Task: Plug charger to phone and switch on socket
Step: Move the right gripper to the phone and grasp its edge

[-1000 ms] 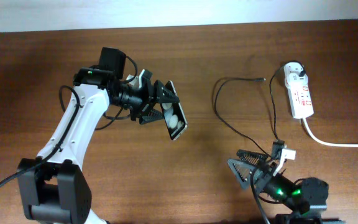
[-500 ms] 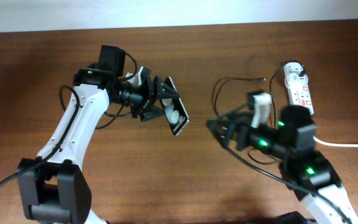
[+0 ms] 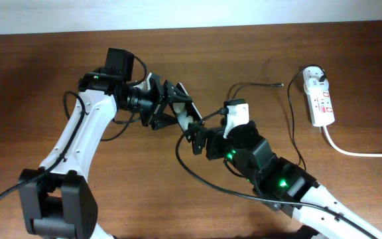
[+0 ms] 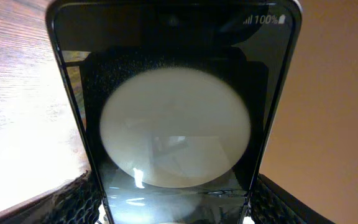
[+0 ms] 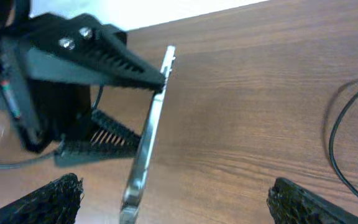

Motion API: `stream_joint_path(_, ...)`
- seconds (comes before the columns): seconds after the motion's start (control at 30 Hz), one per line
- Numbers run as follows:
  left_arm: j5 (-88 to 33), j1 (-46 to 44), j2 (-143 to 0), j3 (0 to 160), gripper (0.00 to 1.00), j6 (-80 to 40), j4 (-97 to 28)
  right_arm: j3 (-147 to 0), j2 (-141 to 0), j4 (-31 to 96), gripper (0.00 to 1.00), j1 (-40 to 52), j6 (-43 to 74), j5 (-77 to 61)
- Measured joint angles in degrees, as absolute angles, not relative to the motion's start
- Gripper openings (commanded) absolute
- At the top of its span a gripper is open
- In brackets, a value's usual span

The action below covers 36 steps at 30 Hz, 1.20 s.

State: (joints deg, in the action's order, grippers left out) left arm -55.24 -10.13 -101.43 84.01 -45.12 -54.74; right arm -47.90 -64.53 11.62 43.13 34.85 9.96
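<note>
My right gripper grabs the phone by its lower end [image 3: 191,130] [image 5: 132,200] across its thin edge next, because my left gripper already holds the phone nearer its other end.
My left gripper [image 3: 175,109] is shut on the black phone [image 3: 186,114] and holds it tilted above the table. In the left wrist view the phone's glossy face [image 4: 176,124] fills the frame between my fingers [image 4: 174,214]. My right gripper [image 3: 197,137] is open and empty, with its fingers right at the phone's lower end. The right wrist view shows the phone edge-on [image 5: 146,146] between my spread fingers [image 5: 179,208]. The charger's thin black cable [image 3: 257,84] lies on the table, its tip free, and its white plug sits in the white socket strip [image 3: 321,103] at the right.
The strip's thick white cord [image 3: 360,153] runs off to the right edge. The right arm's own black cable [image 3: 201,179] loops over the table in front. A loop of the thin charger cable shows in the right wrist view [image 5: 337,140].
My right arm has swung from the front right across to the centre, bringing its open gripper up to the phone. My left gripper still holds the phone, turned slightly.
</note>
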Motion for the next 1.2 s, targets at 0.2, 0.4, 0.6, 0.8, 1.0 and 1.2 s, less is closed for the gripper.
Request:
stream_joint_path(0.2,-56.1,-10.1,-101.4,84.0,0.59,-45.3,-54.7,-47.9,-68.4,7.3,0.72,43.2,37.4,10.5)
stream_joint_path(0.4,-56.2,-10.1,-101.4,84.0,0.59,-45.3,-54.7,-47.9,-72.3,2.5,0.60,43.2,37.6,7.5)
stream_joint_path(0.6,-56.2,-10.1,-101.4,84.0,0.60,-45.3,-54.7,-48.0,-73.4,-0.1,0.47,43.2,37.5,3.7)
stream_joint_path(0.8,-56.2,-10.1,-101.4,84.0,0.60,-45.3,-54.7,-48.0,-73.4,-0.1,0.32,43.2,37.6,3.1)
stream_joint_path(1.0,-56.2,-10.1,-101.4,84.0,0.60,-45.3,-54.7,-48.0,-73.4,-0.1,0.22,43.2,37.6,3.0)
stream_joint_path(1.2,-56.2,-10.0,-101.4,84.0,0.61,-45.3,-54.7,-48.0,-73.4,0.7,0.07,43.2,38.0,3.5)
